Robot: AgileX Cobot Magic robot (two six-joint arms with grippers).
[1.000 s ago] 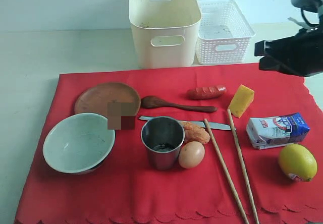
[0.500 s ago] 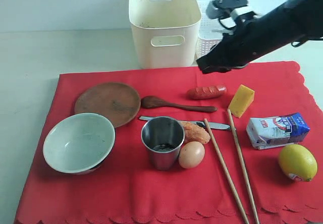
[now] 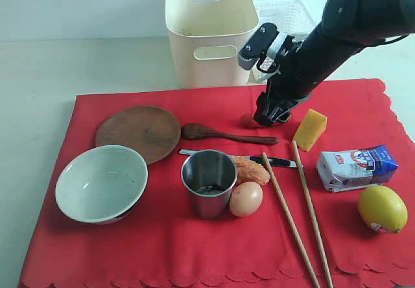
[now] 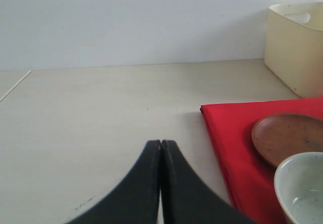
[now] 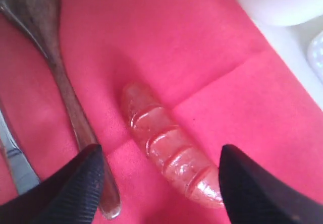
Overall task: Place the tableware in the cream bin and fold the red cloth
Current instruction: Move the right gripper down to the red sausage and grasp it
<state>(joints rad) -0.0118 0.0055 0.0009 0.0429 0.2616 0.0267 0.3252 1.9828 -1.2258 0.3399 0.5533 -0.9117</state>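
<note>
The right gripper grabs the sausage by its grooved middle (image 5: pixel 169 144) next, to clear the red cloth for folding.
The red cloth (image 3: pixel 194 249) is spread flat and carries a wooden plate (image 3: pixel 137 131), a pale bowl (image 3: pixel 100 183), a steel cup (image 3: pixel 209 181), a dark spoon (image 3: pixel 220 134), a knife (image 3: pixel 285 163) and two chopsticks (image 3: pixel 292 223). Behind the cloth stands the cream bin (image 3: pixel 211 32). My right gripper (image 3: pixel 264 116) hangs low and open over the sausage (image 5: pixel 166 153), one finger on each side, with the spoon handle (image 5: pixel 70 108) close to one finger. My left gripper (image 4: pixel 161 143) is shut and empty above the bare table, beside the cloth's corner (image 4: pixel 237 133).
A white lattice basket (image 3: pixel 292 15) stands right of the bin, partly behind my right arm. Cheese (image 3: pixel 310 129), a milk carton (image 3: pixel 356 167), a lemon (image 3: pixel 382 208) and an egg (image 3: pixel 246 198) lie on the cloth's right half.
My right arm swung in from the right edge, moved left and down onto the sausage, and its jaws went from shut to wide open. Nothing on the cloth moved.
</note>
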